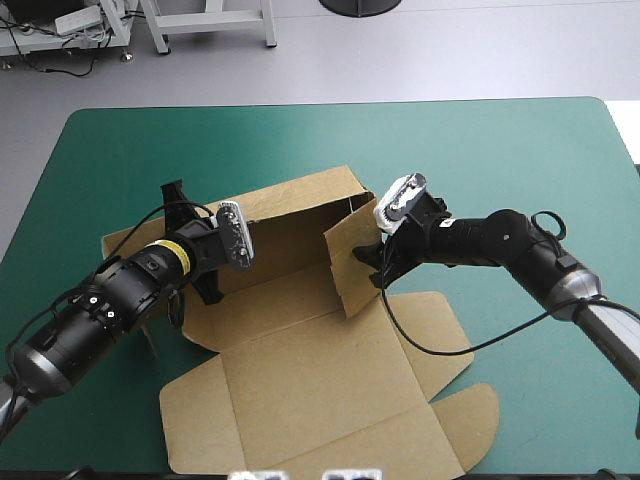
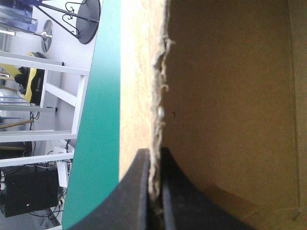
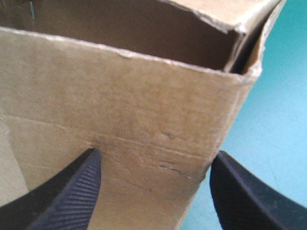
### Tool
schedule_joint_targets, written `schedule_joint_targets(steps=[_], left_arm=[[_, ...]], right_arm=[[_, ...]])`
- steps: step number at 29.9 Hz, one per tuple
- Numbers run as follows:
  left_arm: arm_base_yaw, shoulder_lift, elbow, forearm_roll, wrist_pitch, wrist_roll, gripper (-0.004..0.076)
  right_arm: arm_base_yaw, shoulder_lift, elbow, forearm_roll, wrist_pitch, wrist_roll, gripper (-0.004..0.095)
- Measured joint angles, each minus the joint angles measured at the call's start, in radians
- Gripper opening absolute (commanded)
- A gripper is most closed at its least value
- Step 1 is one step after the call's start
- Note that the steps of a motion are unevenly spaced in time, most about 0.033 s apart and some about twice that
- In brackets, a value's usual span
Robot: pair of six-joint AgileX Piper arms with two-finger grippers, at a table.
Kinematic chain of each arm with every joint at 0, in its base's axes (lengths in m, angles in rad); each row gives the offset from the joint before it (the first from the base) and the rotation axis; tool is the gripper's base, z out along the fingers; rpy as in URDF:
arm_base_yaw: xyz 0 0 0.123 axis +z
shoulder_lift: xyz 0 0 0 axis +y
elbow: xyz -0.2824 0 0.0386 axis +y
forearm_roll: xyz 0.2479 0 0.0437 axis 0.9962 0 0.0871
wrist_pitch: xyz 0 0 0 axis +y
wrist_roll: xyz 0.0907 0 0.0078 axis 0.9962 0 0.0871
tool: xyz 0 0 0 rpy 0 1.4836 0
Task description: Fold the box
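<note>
I need to grab the box's side by its loose rim [image 1: 352,217] with my right gripper next. Then I can fold the box [image 1: 330,400] and hold the corner of the box's side square.
The brown box [image 1: 330,400] lies mid-table. Its far part has walls raised, and its lid and flaps lie flat toward the near edge. My left gripper [image 1: 222,262] is at the box's far wall. In the left wrist view it [image 2: 154,191] is shut on the ragged edge of the box wall [image 2: 230,96], with the brown inside on one side. My right gripper [image 1: 372,268] is at the upright right side wall [image 1: 345,262]. In the right wrist view it [image 3: 154,165] stands open, with the wall's outer face [image 3: 124,96] between and ahead of its fingers.
The teal-green cover [image 1: 500,150] lies bare beyond and to the right of the box. Rounded flaps [image 1: 470,420] of the lid reach toward the near right. The table's left edge runs close behind my left arm.
</note>
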Motion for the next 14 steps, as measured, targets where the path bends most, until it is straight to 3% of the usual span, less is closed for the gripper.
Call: schedule_joint_targets(steps=[14], left_arm=[[0.000, 0.008, 0.000, 0.017, -0.006, -0.055, -0.0006]], right_arm=[[0.024, 0.007, -0.009, 0.068, -0.100, -0.057, 0.0598]])
